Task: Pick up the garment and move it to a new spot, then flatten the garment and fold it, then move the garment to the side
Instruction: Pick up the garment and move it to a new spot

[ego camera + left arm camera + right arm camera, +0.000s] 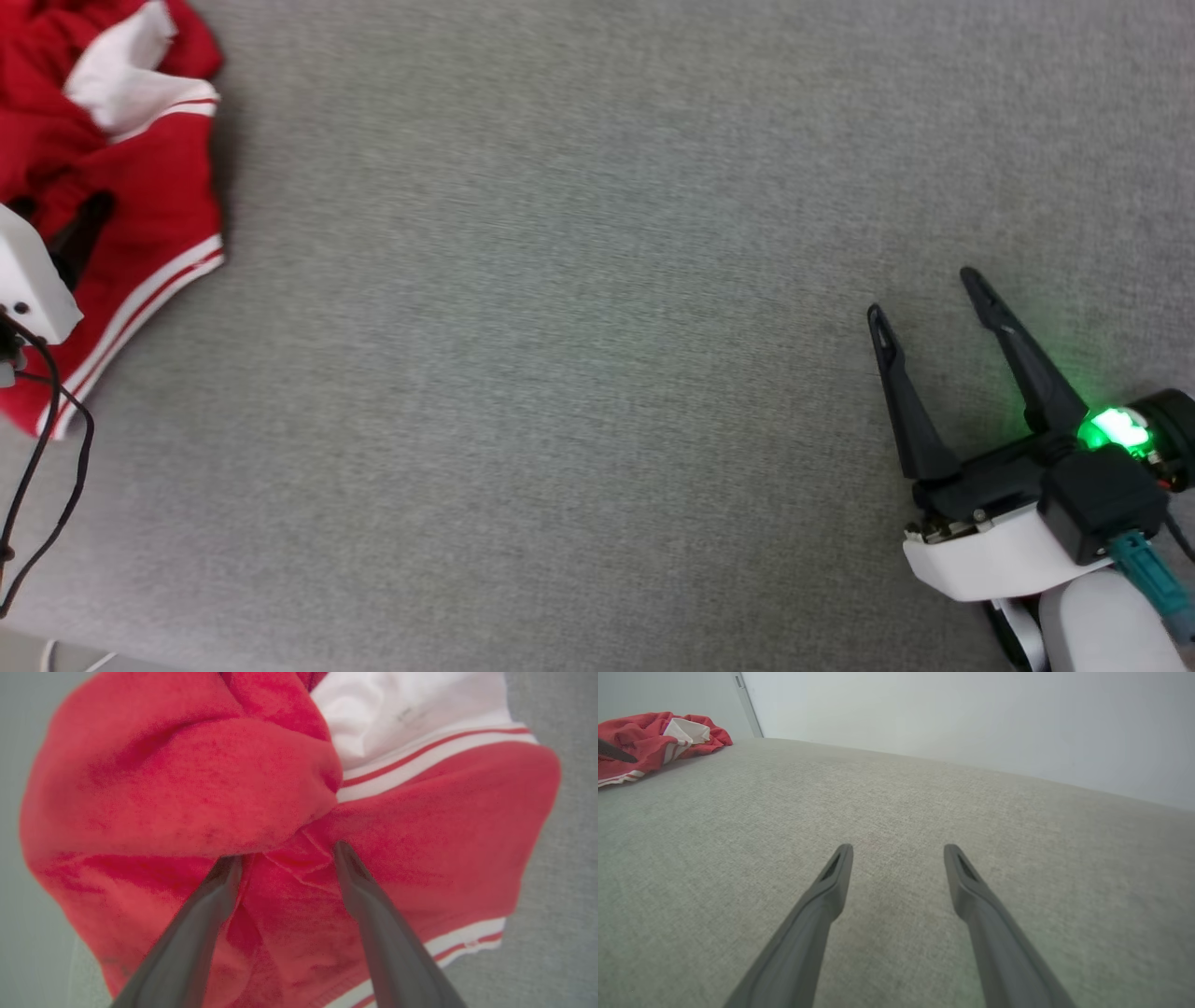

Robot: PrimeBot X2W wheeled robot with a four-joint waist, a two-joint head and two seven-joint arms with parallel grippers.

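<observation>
I next need to grab the garment with my left gripper by its raised fold of red cloth (287, 861), and the red panel beside the striped trim lies flat.
The garment (140, 215), a bright red jersey with a white sleeve and red-and-white striped trim, lies crumpled at the far left of the grey surface. My left gripper (287, 851) is open, both fingertips pressed into the red cloth with a raised fold between them. In the head view its white wrist (28, 275) and one dark finger (84, 233) sit on the shirt. The printed front mark is hidden. My right gripper (924, 294) stands open at the lower right, low over bare fabric, holding nothing. The right wrist view shows the garment (644, 742) far off.
A grey woven surface (579, 327) spreads wide between the two arms. Its front edge (56, 639) shows at the lower left. A black cable (47, 448) hangs from my left wrist. A pale wall (971, 718) rises behind the surface's far edge.
</observation>
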